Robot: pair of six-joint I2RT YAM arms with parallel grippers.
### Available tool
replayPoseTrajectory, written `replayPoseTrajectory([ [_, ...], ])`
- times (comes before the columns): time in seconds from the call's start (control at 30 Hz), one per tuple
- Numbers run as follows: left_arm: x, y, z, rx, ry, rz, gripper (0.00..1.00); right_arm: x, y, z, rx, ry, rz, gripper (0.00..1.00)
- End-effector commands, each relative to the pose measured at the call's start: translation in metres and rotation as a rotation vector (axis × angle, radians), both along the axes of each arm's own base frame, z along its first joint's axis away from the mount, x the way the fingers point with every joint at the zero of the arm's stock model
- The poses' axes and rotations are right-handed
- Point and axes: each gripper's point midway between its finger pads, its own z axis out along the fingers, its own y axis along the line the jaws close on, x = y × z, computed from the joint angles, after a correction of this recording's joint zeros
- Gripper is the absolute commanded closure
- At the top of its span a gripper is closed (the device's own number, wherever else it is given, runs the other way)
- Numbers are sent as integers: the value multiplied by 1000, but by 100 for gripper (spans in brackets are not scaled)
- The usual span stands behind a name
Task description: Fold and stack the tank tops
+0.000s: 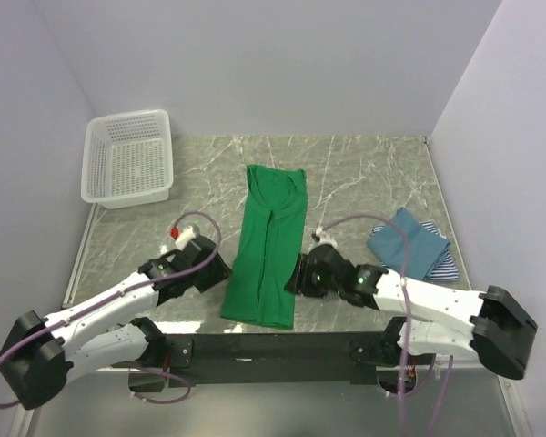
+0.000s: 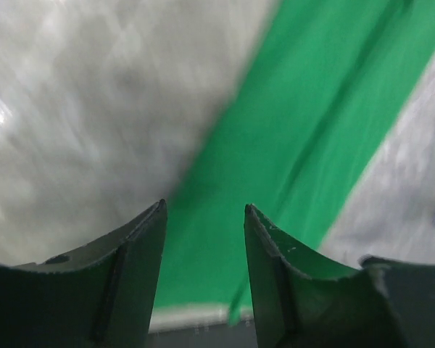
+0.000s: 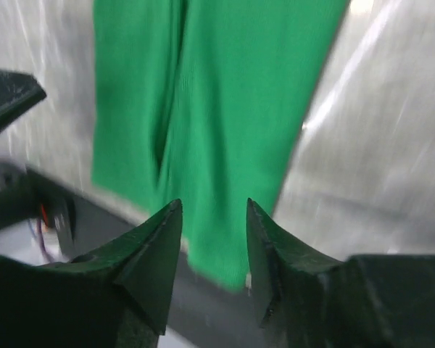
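The green tank top's near-end corner, opposite my right gripper's corner, is the part my left gripper needs to grab next, to fold the tank top crosswise.
A bright green tank top (image 1: 268, 246) lies folded lengthwise into a long strip down the middle of the table. The left wrist view shows it as a green band (image 2: 304, 138), and the right wrist view shows its near end (image 3: 217, 109). My left gripper (image 1: 220, 267) sits at the strip's left edge near its lower end, open, nothing between the fingers (image 2: 203, 217). My right gripper (image 1: 296, 276) is at the strip's right edge, open and empty (image 3: 214, 210). A folded teal-blue tank top (image 1: 408, 238) lies on a striped tank top (image 1: 444, 263) at the right.
A white lattice basket (image 1: 127, 157) stands at the back left. Grey walls close in the table at the left, back and right. The black base rail (image 1: 273, 346) runs along the near edge, just below the green tank top's end.
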Motion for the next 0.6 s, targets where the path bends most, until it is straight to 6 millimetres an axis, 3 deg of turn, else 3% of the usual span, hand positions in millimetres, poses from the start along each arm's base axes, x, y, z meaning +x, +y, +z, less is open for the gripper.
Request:
replayPoseTrajectory([
  [0.0, -41, -3, -9, 32, 72, 50, 48, -38, -12, -17, -26, 70, -82, 51],
  [0.2, -77, -2, -26, 59, 141, 93, 47, -91, -10, -33, 12, 162, -47, 48],
  [0.37, -93, -3, -30, 88, 161, 104, 45, -103, -12, -43, 13, 194, -90, 47],
  [0.57, -96, -3, -34, 74, 161, 102, 44, -101, -14, -48, 79, 216, -187, 47],
])
